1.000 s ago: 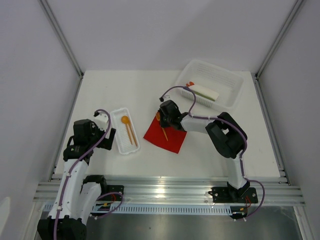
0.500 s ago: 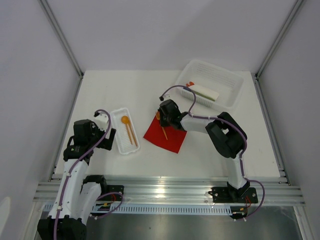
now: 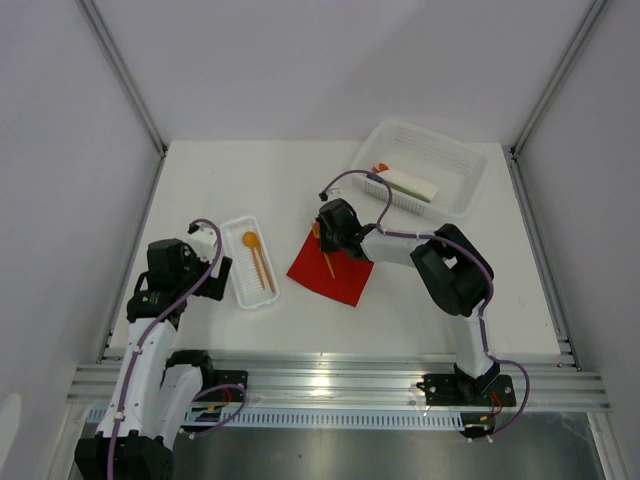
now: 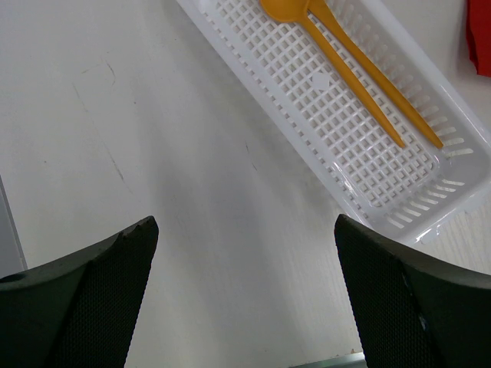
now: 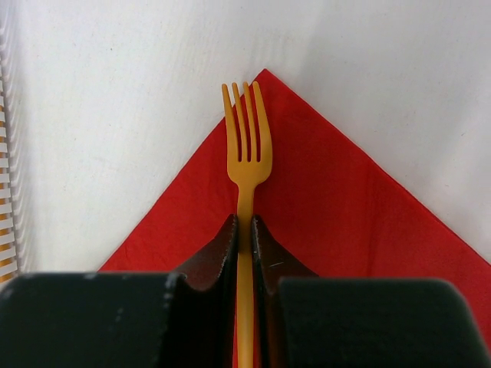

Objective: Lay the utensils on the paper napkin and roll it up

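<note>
The orange fork hangs low over the flat red napkin and would lie on the napkin, so it is time for my right gripper to open now.
The red paper napkin [image 3: 331,265] lies flat at mid-table and fills only part of the right wrist view [image 5: 368,222], with bare white table around it. My right gripper [image 5: 245,222] is shut on an orange fork [image 5: 246,149], held low over the napkin's far corner with the tines pointing past that corner; the fork also shows in the top view [image 3: 323,250]. An orange spoon [image 4: 291,9] and a second slim orange utensil [image 4: 376,80] lie in the narrow white tray [image 4: 360,184], also seen from above [image 3: 238,285]. My left gripper [image 4: 245,230] is open and empty over bare table, left of the tray.
A white mesh basket [image 3: 465,195] with a white item and other things stands at the back right. The table's left edge and a metal post are close to the left arm. The front rail runs along the near edge.
My right gripper with the fork has shifted very slightly toward the napkin's far corner. The left arm has not moved.
</note>
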Motion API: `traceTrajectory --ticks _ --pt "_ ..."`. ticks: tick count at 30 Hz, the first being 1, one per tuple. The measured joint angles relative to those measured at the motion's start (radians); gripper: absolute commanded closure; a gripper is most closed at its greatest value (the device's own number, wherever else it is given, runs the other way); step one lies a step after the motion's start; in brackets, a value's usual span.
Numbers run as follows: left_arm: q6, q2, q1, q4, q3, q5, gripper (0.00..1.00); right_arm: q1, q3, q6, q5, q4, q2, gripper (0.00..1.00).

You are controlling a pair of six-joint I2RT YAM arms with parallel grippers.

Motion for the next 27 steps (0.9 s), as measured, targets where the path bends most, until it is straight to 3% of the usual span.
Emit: traceTrajectory --ticks 2,7,21,27 --pt "0.000 0.000 0.000 0.000 0.000 0.000 0.01 0.001 0.000 0.000 0.003 0.000 0.000 1.00" --pt "0.000 0.000 0.000 0.000 0.000 0.000 0.01 0.003 -0.002 0.007 0.015 0.000 0.000 0.86" --pt "0.000 0.001 0.000 0.001 -0.006 0.000 0.01 0.003 -0.004 0.003 0.029 0.000 0.000 0.65" --pt "-0.002 0.002 0.000 0.002 -0.006 -0.010 0.01 0.011 0.003 -0.031 0.071 -0.026 -0.007 0.62"
